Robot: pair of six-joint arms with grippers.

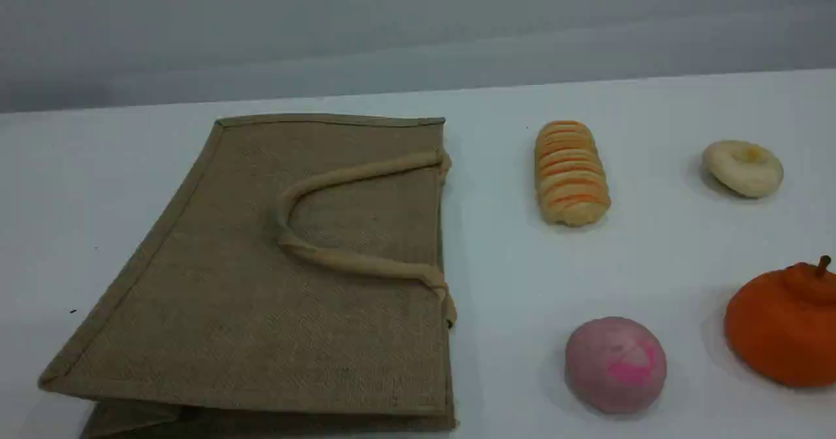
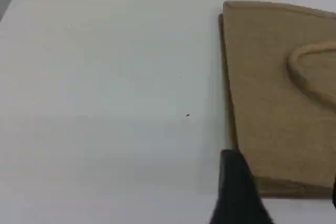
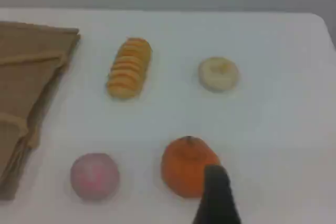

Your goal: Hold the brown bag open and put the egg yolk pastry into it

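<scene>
The brown bag (image 1: 261,282) lies flat, loop handle on top, so my left gripper should grab that handle next.
The brown bag (image 1: 261,282) lies flat on the white table at the left, its beige loop handles (image 1: 339,262) folded onto its upper face and its mouth turned right. The egg yolk pastry (image 1: 742,168), a pale ring-shaped bun, rests at the far right; the right wrist view also shows the pastry (image 3: 219,73). No arm appears in the scene view. My left gripper (image 2: 283,184) hovers open over the bag's (image 2: 278,93) near corner, holding nothing. One dark fingertip (image 3: 215,195) of my right gripper shows beside the orange fruit, well short of the pastry, with nothing in it.
An oblong orange-striped loaf (image 1: 571,172) lies between bag and pastry. A pink dome bun (image 1: 615,364) sits front centre-right, and an orange persimmon-like fruit (image 1: 787,325) sits at the right edge. The table's far edge meets a grey wall.
</scene>
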